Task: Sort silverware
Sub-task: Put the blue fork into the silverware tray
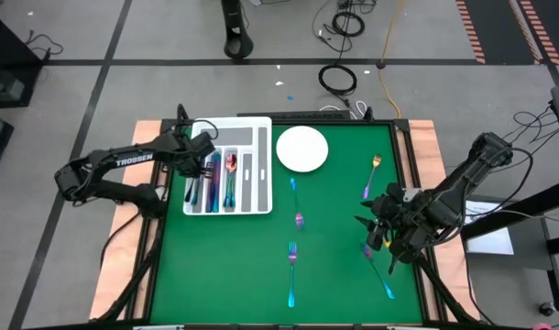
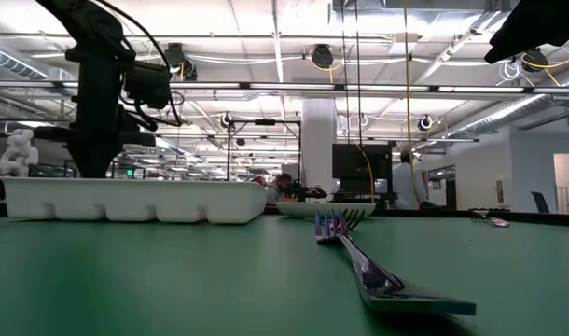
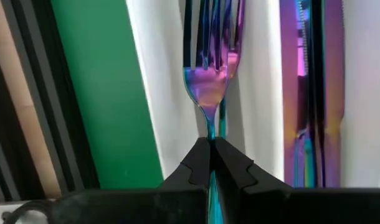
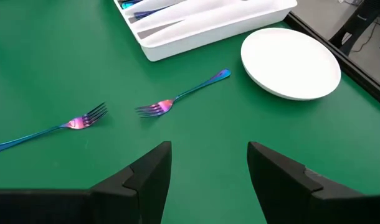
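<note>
It is time for my left gripper to open now: the fork's head (image 3: 205, 84) lines up over another fork (image 3: 223, 118) between the slot's sides, so the fork would settle there.
The silverware is iridescent forks and other pieces. My left gripper (image 1: 199, 167) stands over the left slots of the white divided tray (image 1: 252, 128), shut on a fork (image 3: 212, 68) whose tines point along the slot. More pieces lie in the slots beside it (image 3: 311, 93). On the green mat lie forks (image 1: 295, 203), (image 1: 291, 270), (image 1: 378, 270) and a gold one (image 1: 372, 174). My right gripper (image 1: 380, 236) hovers open at the mat's right, its fingers (image 4: 146, 171) wide apart above bare mat, with two forks (image 4: 78, 123), (image 4: 177, 96) ahead of it. My left gripper pinches the fork's thin neck (image 3: 210, 132), just below the head, between its two fingertips. The fingers come from above, pointing down, and lie across the fork. The fork lies lengthwise over the tray's white slot (image 3: 165, 81); whether it rests on the slot's floor I cannot tell.
A round white plate (image 1: 302, 148) sits to the right of the tray at the mat's far side. In the low view one fork (image 2: 359, 266) lies close to the camera. Bare green mat (image 1: 224, 266) spreads in front of the tray. Wooden borders (image 1: 424, 137) flank the mat.
</note>
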Robot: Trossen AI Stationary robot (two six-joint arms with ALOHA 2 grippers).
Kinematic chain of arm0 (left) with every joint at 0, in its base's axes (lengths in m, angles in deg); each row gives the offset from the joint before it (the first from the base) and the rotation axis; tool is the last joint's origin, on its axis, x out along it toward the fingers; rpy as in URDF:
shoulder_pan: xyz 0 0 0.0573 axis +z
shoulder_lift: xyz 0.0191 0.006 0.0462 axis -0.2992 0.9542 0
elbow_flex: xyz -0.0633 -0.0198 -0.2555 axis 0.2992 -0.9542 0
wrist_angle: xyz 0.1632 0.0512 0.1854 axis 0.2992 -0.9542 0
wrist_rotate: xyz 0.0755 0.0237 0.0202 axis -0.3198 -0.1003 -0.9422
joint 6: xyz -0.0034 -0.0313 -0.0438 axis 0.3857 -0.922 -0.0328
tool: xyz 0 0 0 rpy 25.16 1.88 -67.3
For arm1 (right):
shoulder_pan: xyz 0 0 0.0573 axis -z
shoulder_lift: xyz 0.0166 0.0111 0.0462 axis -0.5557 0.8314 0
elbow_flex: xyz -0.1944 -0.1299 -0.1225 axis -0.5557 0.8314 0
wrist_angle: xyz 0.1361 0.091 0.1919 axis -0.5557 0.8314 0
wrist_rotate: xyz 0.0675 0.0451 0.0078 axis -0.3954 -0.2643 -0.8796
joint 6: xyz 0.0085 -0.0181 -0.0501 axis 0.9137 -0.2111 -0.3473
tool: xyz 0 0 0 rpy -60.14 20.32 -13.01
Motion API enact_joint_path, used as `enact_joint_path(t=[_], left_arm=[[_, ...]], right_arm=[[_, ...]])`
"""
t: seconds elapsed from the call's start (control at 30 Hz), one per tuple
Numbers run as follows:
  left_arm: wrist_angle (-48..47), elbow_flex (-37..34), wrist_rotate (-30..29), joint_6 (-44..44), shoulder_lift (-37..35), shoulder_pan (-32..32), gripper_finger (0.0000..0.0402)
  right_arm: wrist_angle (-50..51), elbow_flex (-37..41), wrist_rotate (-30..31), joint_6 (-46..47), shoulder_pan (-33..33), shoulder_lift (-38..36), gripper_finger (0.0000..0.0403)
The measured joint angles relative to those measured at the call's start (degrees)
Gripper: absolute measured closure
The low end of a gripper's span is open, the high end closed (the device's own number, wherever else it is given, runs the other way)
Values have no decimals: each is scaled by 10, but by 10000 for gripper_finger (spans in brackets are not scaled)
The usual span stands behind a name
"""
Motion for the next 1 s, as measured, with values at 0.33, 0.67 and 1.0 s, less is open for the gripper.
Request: enact_joint_path(t=[0.33,0.67,1.0], left_arm=[[13,-4,-9,0,0,-1,388],[10,-4,-11,1,0,-1,313],[6,16,-14,64,0,-1,277]], right_arm=[[0,0,2,1,5,0,204],[-2,0,3,0,16,0,204],[-2,0,3,0,16,0,204]])
